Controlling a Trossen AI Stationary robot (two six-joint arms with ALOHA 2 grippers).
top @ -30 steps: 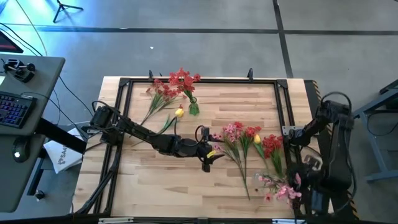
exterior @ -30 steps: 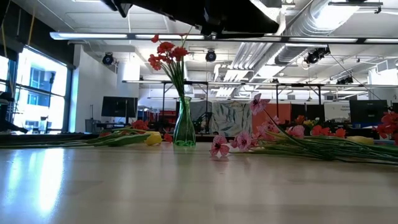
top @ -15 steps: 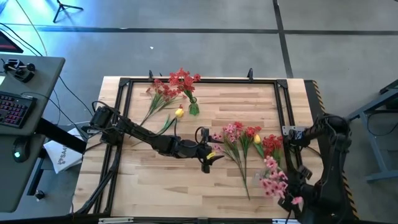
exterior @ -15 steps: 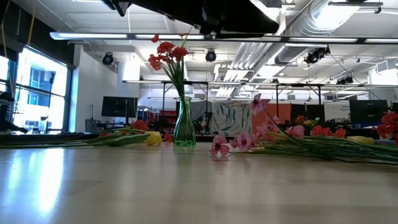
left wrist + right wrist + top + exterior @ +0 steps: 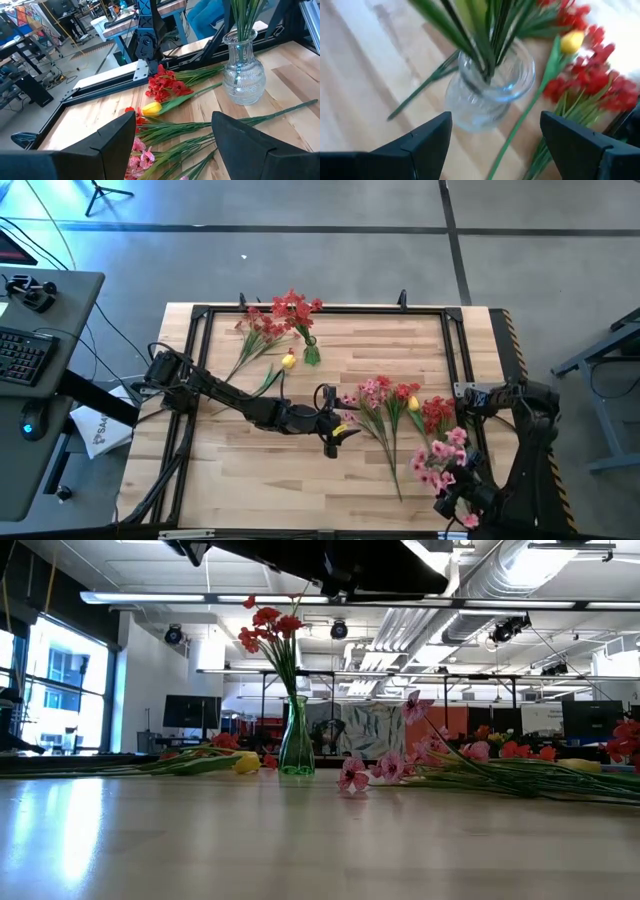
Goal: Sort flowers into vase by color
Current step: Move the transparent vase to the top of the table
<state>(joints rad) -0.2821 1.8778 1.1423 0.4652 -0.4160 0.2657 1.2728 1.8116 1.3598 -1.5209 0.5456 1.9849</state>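
My right gripper next needs to grab the glass vase by its neck (image 5: 482, 97), to set the pink flowers' vase in place for sorting.
A green-tinted glass vase (image 5: 312, 355) (image 5: 297, 745) at the far middle holds red flowers (image 5: 292, 308). A second glass vase (image 5: 487, 95) (image 5: 243, 75) stands near the table's right near corner with green stems in it, under pink blooms (image 5: 445, 458). Loose red, pink and yellow sprays (image 5: 400, 405) lie flat mid-table, and others (image 5: 255, 335) lie at the far left. My left gripper (image 5: 335, 438) (image 5: 174, 120) hovers open mid-table over the sprays' left end. My right gripper (image 5: 455, 502) (image 5: 496, 120) is open near the right near corner and faces the second vase without touching it.
A black frame (image 5: 200, 315) borders the wooden table top. A yellow tulip (image 5: 288, 361) lies just left of the red-flower vase. Bare wood shows along the near left part of the table (image 5: 250, 480). A desk with a keyboard (image 5: 25, 355) stands off the table's left.
My right arm has moved slightly left and down at the near right corner, and its gripper has turned. The pink blooms at the near right have shifted slightly toward the far edge. My left arm and the loose sprays have stayed still.
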